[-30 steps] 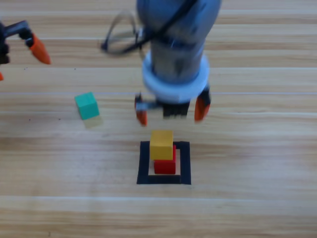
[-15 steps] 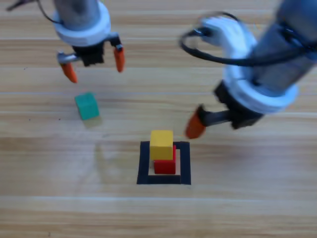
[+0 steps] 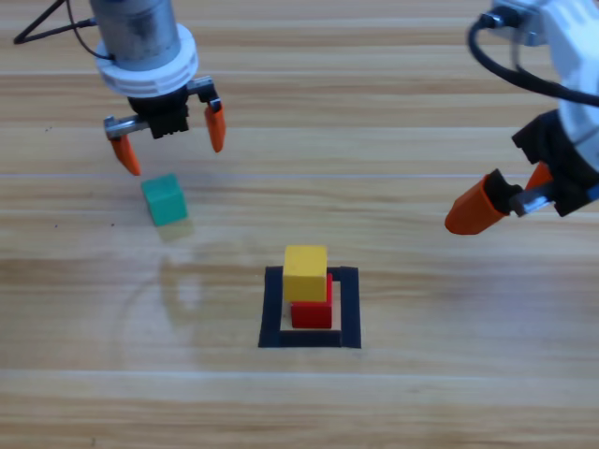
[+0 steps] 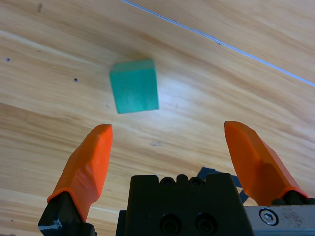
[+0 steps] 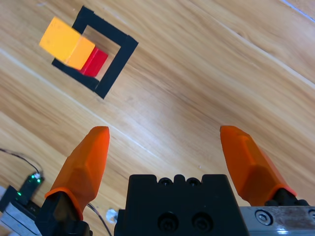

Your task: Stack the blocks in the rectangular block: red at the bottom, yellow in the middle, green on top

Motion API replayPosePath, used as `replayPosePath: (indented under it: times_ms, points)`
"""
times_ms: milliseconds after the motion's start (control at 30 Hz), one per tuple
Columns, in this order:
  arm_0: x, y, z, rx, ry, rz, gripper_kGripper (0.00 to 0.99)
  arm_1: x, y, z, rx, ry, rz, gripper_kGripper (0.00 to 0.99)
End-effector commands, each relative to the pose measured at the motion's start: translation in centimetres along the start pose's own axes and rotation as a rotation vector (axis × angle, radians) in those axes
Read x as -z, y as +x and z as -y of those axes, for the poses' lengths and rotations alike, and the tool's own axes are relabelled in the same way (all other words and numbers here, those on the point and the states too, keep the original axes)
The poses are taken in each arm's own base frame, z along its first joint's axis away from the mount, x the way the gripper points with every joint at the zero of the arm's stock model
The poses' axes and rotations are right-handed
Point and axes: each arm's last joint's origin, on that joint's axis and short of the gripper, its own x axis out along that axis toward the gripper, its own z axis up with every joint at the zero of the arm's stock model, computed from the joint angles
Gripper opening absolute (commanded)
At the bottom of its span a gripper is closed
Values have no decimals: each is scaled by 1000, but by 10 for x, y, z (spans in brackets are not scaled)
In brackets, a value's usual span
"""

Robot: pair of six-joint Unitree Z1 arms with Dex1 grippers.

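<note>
The green cube next needs my left gripper on its opposite sides, so its bottom stays free for the yellow cube (image 3: 305, 272).
The yellow cube (image 3: 305, 272) sits on the red cube (image 3: 313, 311) inside the black tape rectangle (image 3: 271, 318); the right wrist view shows the same yellow cube (image 5: 64, 42), red cube (image 5: 96, 62) and rectangle (image 5: 115, 64). The teal-green cube (image 3: 165, 199) lies alone on the wood at left. My left gripper (image 3: 168, 138) hovers open just behind it, and the green cube (image 4: 134, 86) lies ahead of the open jaws, toward the left one. My right gripper (image 3: 510, 196) is open and empty at the right edge, away from the stack.
A black cable (image 3: 42, 28) trails behind the left arm at the top left. Another cable loops off the right arm (image 3: 524, 70) at the top right. An electronics board with a green light (image 5: 27, 187) shows at the right wrist view's lower left.
The right arm has pulled back from over the stack to the right edge. The left arm came in from the left edge and now hangs over the green cube.
</note>
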Motion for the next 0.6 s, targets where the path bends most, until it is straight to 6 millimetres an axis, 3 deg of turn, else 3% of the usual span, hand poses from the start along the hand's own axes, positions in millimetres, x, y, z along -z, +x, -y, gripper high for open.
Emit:
replayPosePath:
  times_ms: [33, 600]
  points:
    - [-16, 37, -7, -71, -43, -64, 974, 28, -34, 8, -102, -156, 153, 990]
    - [-23, 73, -10, -118, -69, -127, 974, 30, -22, 5, -167, -307, 117, 990]
